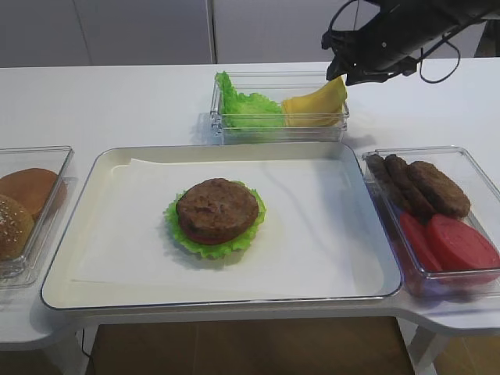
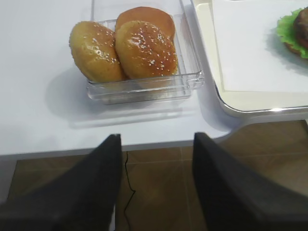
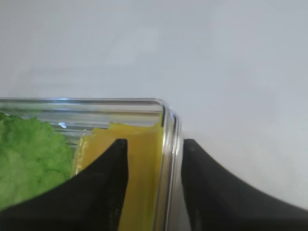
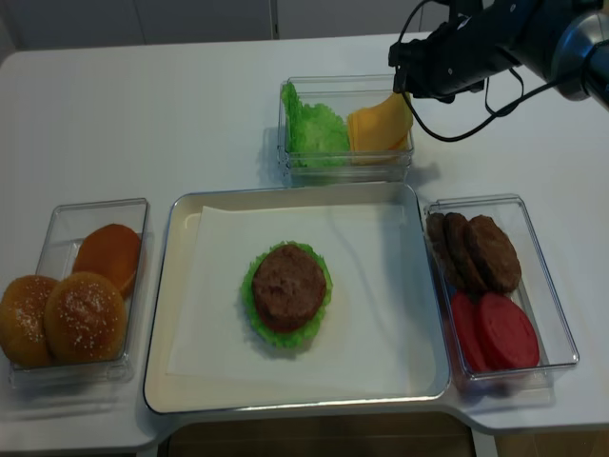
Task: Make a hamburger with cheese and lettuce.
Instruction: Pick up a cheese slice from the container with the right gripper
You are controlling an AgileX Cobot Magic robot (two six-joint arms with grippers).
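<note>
A yellow cheese slice should go on top of the brown patty (image 4: 289, 287), so my right gripper should next grab the slice by its top edge (image 4: 400, 96).
The hamburger (image 1: 217, 209), a brown patty on a frilly green lettuce leaf (image 1: 181, 234), lies mid-tray on white paper; it also shows in the realsense view (image 4: 287, 284) and at the left wrist view's edge (image 2: 296, 26). A bundle of yellow cheese slices (image 1: 312, 105) leans in the right half of the far clear box (image 1: 219, 129). No single slice stands apart from it. My right gripper (image 1: 349, 74) hovers open over that box's right end; one finger is over the cheese bundle (image 3: 144, 159), the other outside the wall. My left gripper (image 2: 156, 136) is open and empty, off the table's front edge.
A heap of green leaves (image 1: 250, 109) fills the far box's left half. A box of tan buns (image 2: 139, 45) stands left of the tray (image 1: 78, 273). A box with loose patties (image 1: 426, 187) and tomato slices (image 1: 449, 242) stands to its right.
</note>
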